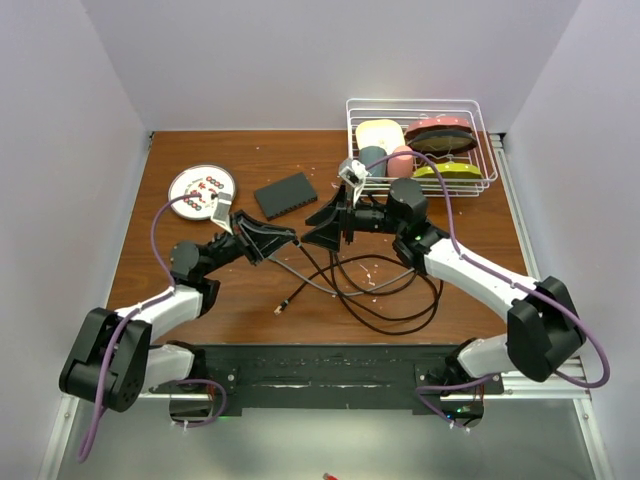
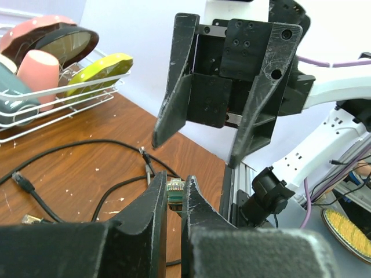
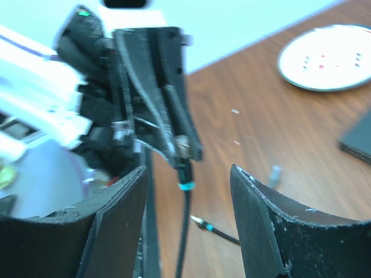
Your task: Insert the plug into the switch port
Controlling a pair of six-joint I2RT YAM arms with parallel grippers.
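I need to insert the plug, so my right gripper will next grab it at the teal part by the plug's cable end [image 1: 299, 244] [image 3: 186, 186] and leave the plug's clear tip free.
My left gripper [image 1: 290, 240] is shut on the clear plug [image 2: 175, 191], whose black boot sticks out just past the fingertips; its black cable [image 3: 185, 220] with a teal band hangs down. My right gripper [image 1: 308, 230] is open and empty, facing the left one tip to tip, a short way apart. In the left wrist view the right gripper [image 2: 194, 152] fills the upper middle. In the right wrist view the left gripper [image 3: 182, 147] sits between my open fingers [image 3: 130, 197]. The black switch [image 1: 286, 195] lies flat just behind both grippers and shows at the right edge of the right wrist view [image 3: 356, 139].
A round white plate [image 1: 202, 187] lies left of the switch. A white wire dish rack [image 1: 420, 180] with cups and bowls stands at the back right. Looped black and grey cables [image 1: 385, 295] lie in front of the grippers, with a loose connector end [image 1: 280, 308].
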